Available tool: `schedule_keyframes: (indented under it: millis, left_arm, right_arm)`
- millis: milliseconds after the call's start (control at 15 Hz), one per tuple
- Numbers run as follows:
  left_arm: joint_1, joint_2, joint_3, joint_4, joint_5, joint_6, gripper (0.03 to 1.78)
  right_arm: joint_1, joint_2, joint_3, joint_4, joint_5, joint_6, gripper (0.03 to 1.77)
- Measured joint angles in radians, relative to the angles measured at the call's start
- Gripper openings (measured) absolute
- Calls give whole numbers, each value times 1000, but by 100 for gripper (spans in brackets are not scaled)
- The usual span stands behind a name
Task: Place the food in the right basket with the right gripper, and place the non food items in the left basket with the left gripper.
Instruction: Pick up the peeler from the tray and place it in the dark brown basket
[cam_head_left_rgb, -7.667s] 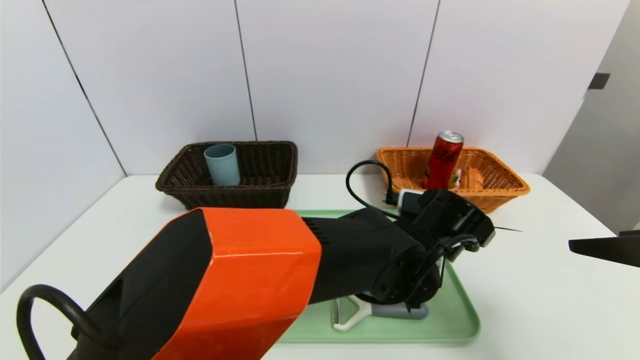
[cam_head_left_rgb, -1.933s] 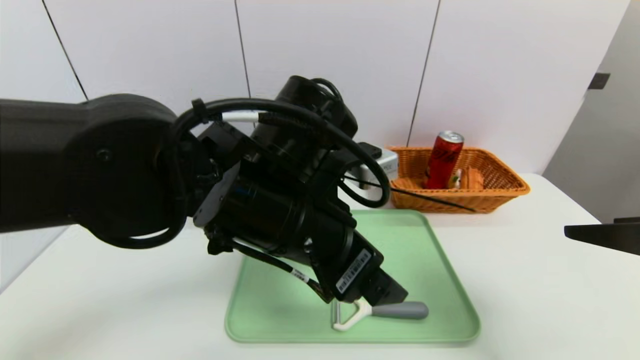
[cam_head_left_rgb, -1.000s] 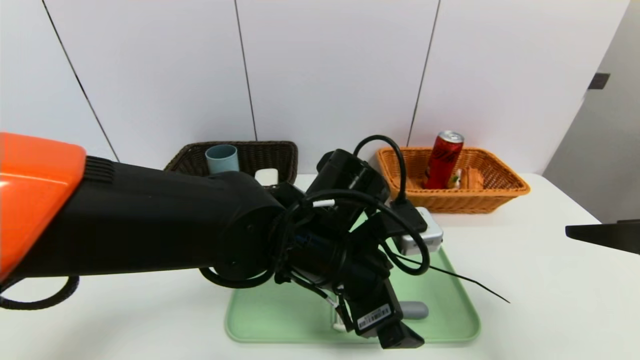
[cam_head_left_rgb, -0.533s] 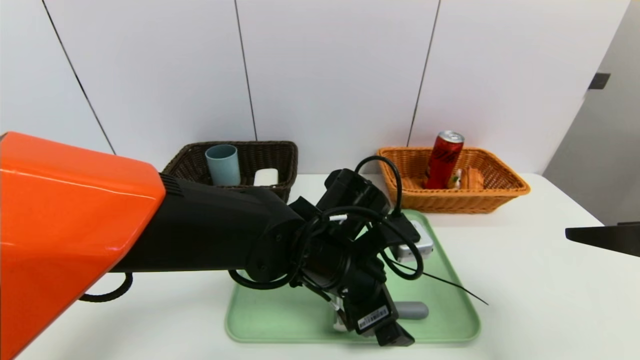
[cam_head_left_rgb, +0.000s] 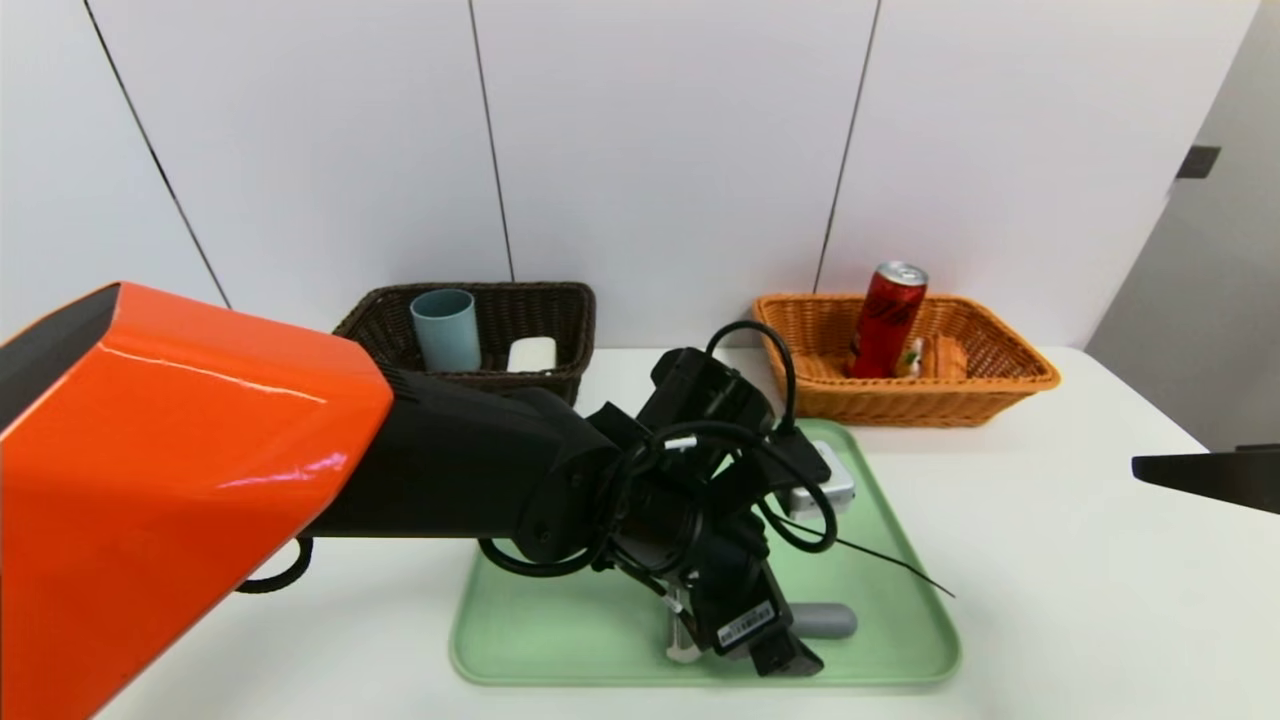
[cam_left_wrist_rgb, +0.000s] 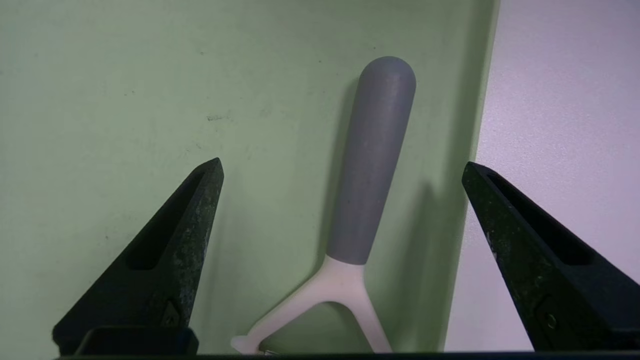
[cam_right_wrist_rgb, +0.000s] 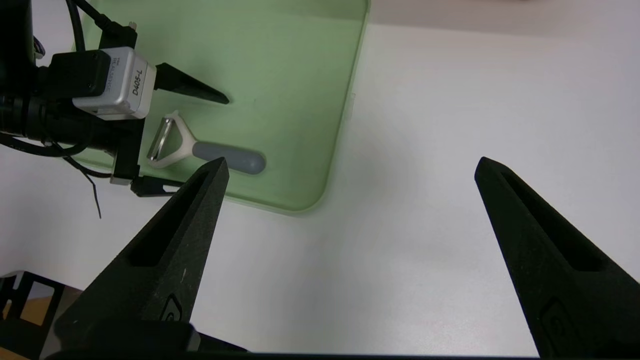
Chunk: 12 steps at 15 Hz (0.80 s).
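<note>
The peeler's white head forks out wide around the blade, so my left gripper should next grab the peeler by the straight grey handle (cam_head_left_rgb: 824, 620) (cam_left_wrist_rgb: 373, 162).
The white Y-shaped peeler (cam_head_left_rgb: 830, 620) with a grey handle lies at the front of the green tray (cam_head_left_rgb: 560, 640). My left gripper (cam_head_left_rgb: 780, 655) hangs just above it, open. In the left wrist view the peeler (cam_left_wrist_rgb: 372, 165) lies between the spread fingers of the left gripper (cam_left_wrist_rgb: 342, 164), untouched. The blue-grey cup (cam_head_left_rgb: 445, 330) and the white bar (cam_head_left_rgb: 532, 353) sit in the dark brown left basket (cam_head_left_rgb: 560, 300). The red can (cam_head_left_rgb: 887, 320) and the cake wedge (cam_head_left_rgb: 935, 357) are in the orange right basket (cam_head_left_rgb: 1000, 385). My right gripper (cam_right_wrist_rgb: 351, 160) stays open and empty over bare table to the right.
The tray's raised rim (cam_left_wrist_rgb: 482, 100) runs close beside the peeler handle, with white table (cam_left_wrist_rgb: 565, 100) beyond it. A thin black cable tie (cam_head_left_rgb: 900, 570) sticks out from the left wrist over the tray. White wall panels stand behind both baskets.
The white bar has joined the cup in the left basket. The left arm swung back over the tray and sank lower over the peeler. The right arm has not moved.
</note>
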<state>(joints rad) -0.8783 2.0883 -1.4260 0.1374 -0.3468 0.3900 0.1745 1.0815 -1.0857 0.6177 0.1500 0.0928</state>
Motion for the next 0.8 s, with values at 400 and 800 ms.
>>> schedule_keyframes:
  millis: [400,800]
  left_arm:
    - [4,18,-1,-8,23,0,169]
    - [7,32,-1,-33,31,1,169]
  right_arm:
    - [0,0,4,0,0,0,170]
    - [0,-1,4,0,0,0,170]
